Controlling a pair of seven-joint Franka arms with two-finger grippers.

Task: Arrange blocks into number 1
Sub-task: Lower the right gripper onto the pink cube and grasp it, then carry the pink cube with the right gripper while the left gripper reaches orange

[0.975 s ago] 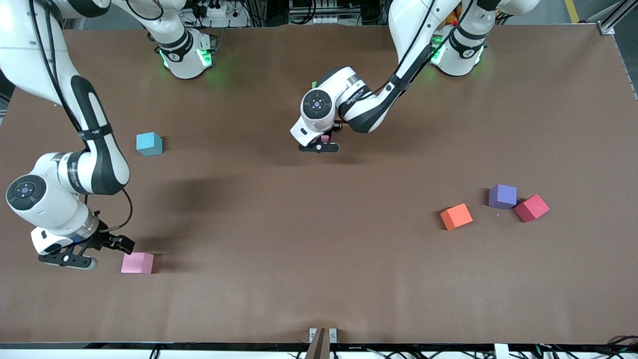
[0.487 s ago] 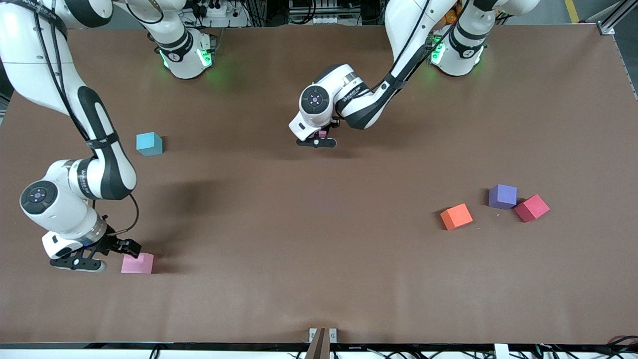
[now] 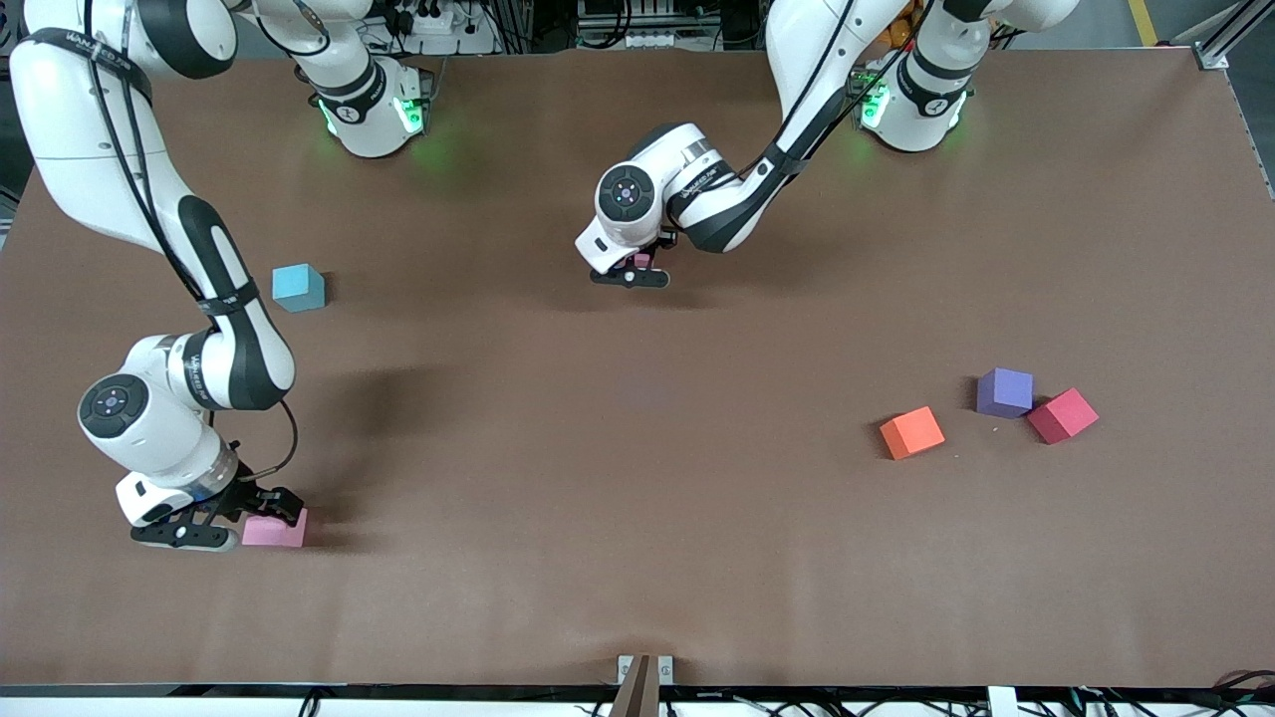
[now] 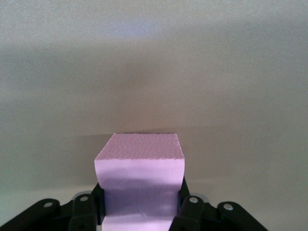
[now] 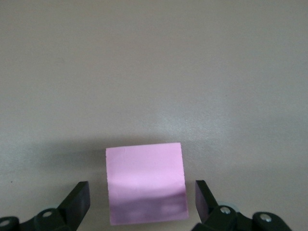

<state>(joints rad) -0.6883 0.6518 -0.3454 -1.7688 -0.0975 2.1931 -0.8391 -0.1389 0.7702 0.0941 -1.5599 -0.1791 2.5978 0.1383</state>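
Observation:
My right gripper has to grab the pink block on the table by two opposite sides next, to build the number 1.
My left gripper point(image 3: 637, 269) is shut on a pink block point(image 3: 642, 260) over bare table midway along its length. In the left wrist view that pink block point(image 4: 139, 178) sits squeezed between the fingers point(image 4: 188, 211). My right gripper point(image 3: 254, 510) is low at a second pink block point(image 3: 284, 531) lying on the table at the right arm's end. It is open, and in the right wrist view this block point(image 5: 146, 183) lies between its spread fingertips point(image 5: 77, 199) without touching them. An orange block point(image 3: 911, 432) and a purple block point(image 3: 1004, 391) lie at the left arm's end.
A crimson red cube point(image 3: 1062, 415) touches the purple block's corner. A light blue cube point(image 3: 298, 287) stands at the right arm's end, farther from the front camera than the right gripper. The brown table point(image 3: 598, 478) lies bare between the two groups.
The right gripper has slid toward the pink block on the table and now straddles it, still open. The left gripper, with its pink block, has drifted slightly toward the robots' bases.

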